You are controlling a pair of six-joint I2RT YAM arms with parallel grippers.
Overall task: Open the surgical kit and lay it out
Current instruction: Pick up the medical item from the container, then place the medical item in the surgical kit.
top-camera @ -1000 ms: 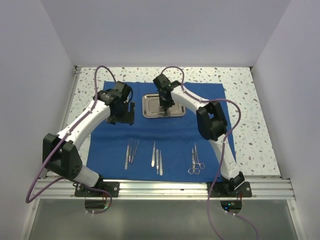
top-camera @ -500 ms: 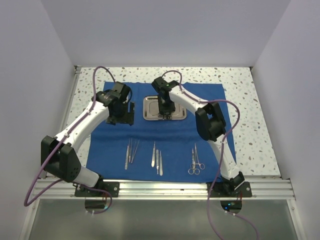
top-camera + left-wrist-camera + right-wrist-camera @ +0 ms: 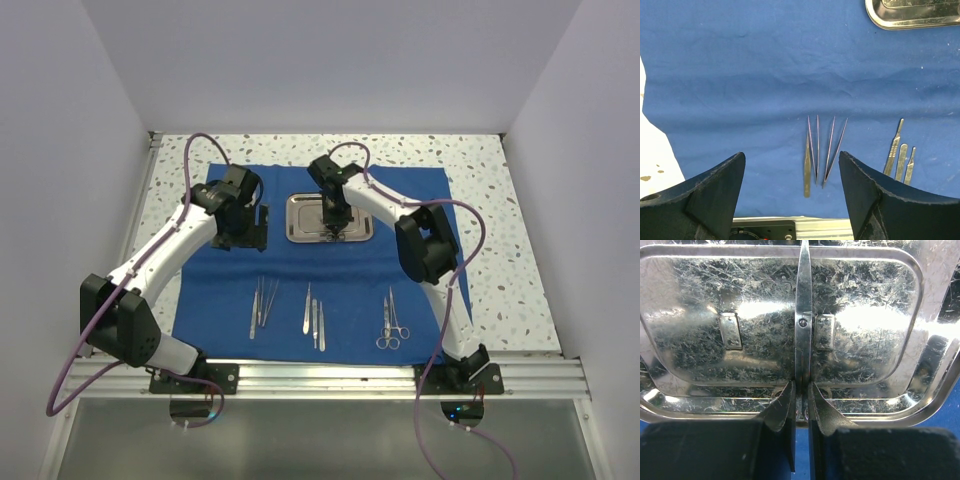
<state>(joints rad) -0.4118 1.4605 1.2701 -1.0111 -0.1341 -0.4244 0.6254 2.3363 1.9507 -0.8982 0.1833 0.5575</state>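
Note:
My right gripper's fingers are pinching the scissors' handles close to the finger loops, so the steel scissors would come up off the tray with it if I lifted it now.
The royal-blue cloth (image 3: 350,270) lies spread flat on the table. The shiny steel tray (image 3: 305,215) sits on its far middle. My right gripper (image 3: 331,232) is over the tray's near rim, shut on a pair of steel scissors (image 3: 802,315) whose blades point across the tray (image 3: 865,300). My left gripper (image 3: 245,235) is open and empty above the cloth, left of the tray. On the near part of the cloth lie tweezers (image 3: 263,303), scalpel handles (image 3: 314,315) and scissors (image 3: 391,322). The left wrist view shows the tweezers (image 3: 820,150) and the scalpel handles (image 3: 899,155).
The speckled white tabletop (image 3: 500,250) borders the cloth on the left, right and far sides. The aluminium rail (image 3: 380,375) with both arm bases runs along the near edge. White walls enclose the left, right and back.
My right gripper has moved a little toward the tray's near rim with the scissors in it. The left arm has hardly moved.

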